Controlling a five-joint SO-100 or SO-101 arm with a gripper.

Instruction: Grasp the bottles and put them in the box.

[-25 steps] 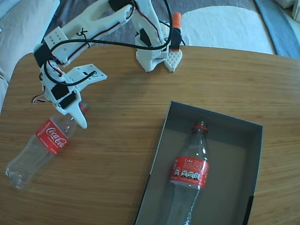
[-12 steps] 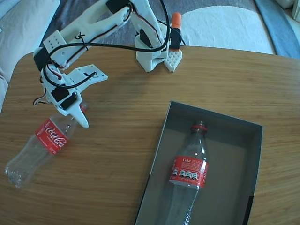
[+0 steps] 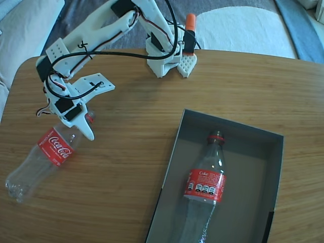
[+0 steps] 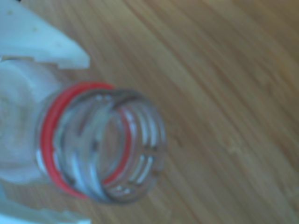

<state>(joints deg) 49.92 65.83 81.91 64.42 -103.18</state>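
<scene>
I will next use my gripper to grab the Coca-Cola bottle by its neck, so I can lay it in the grey box beside the other bottle.
One clear Coca-Cola bottle (image 3: 52, 147) lies on the wooden table at the left of the fixed view, its open mouth pointing up-right. My gripper (image 3: 99, 109) is open and straddles this bottle's neck. In the wrist view the red-ringed mouth (image 4: 100, 144) sits between the two white fingers (image 4: 44, 44) of my gripper (image 4: 86, 140), with gaps on both sides. The second bottle (image 3: 205, 183) lies lengthwise in the dark grey box (image 3: 229, 124) at the lower right, neck toward the arm.
The arm's white base (image 3: 167, 61) stands at the table's far edge beside an orange-topped part (image 3: 190, 23). Black cables (image 3: 121, 50) loop over the arm. The rounded table edge is at the upper left. Bare wood lies between bottle and box.
The gripper has moved slightly down around the neck, and the left bottle has stayed in place. The bottle in the box has not moved.
</scene>
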